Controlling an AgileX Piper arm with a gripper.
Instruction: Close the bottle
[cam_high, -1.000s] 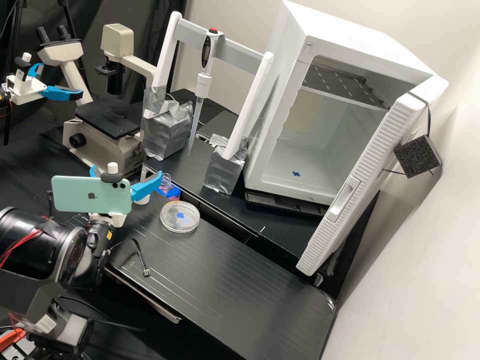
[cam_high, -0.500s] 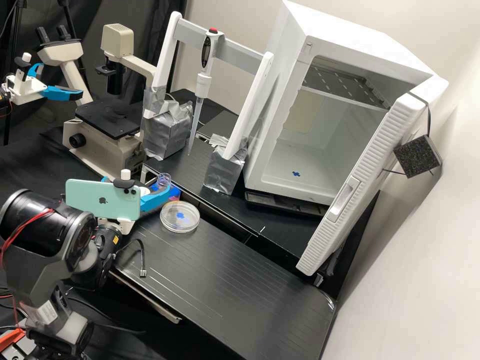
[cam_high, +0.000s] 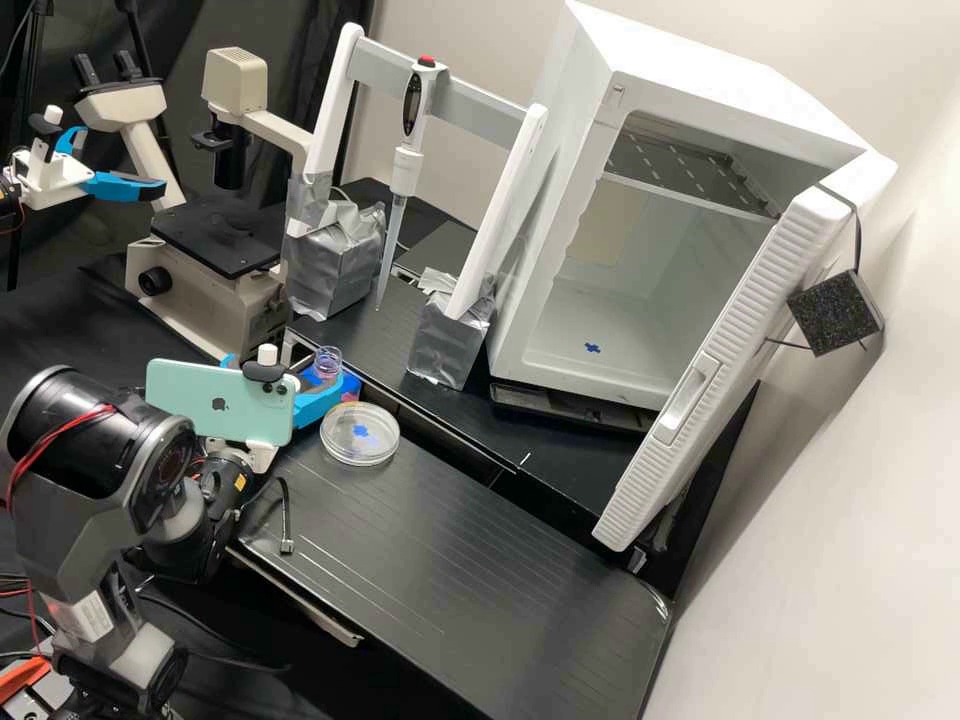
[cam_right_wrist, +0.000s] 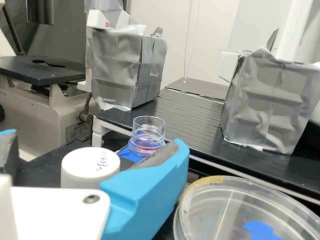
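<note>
The open bottle (cam_right_wrist: 147, 131) still has to be closed. My gripper next needs to bring its wide-open fingers closer together for that.
My gripper (cam_high: 288, 371) is at the back left of the bench in the high view, partly behind the phone on its wrist. In the wrist view the gripper (cam_right_wrist: 95, 142) stands open, its blue fingers wide apart. A white cap (cam_right_wrist: 90, 166) is between them, close to one finger and well apart from the other. Just beyond that nearer finger stands the clear bottle (cam_right_wrist: 149, 131), upright and uncapped, its lower part hidden by the finger. The high view has the open neck of the bottle (cam_high: 326, 362) behind the same finger.
A clear round dish (cam_high: 360, 434) lies beside the gripper. Behind the bottle are a raised black shelf edge and a pipette stand with foil-wrapped feet (cam_high: 447, 340). A microscope (cam_high: 215, 240) stands at the back left, an open white incubator (cam_high: 640, 330) at the right.
In the high view my gripper has moved right and slightly toward the front, bringing one finger in front of the bottle. The phone now covers the spot where the cap showed. Bottle and dish have stayed put.
</note>
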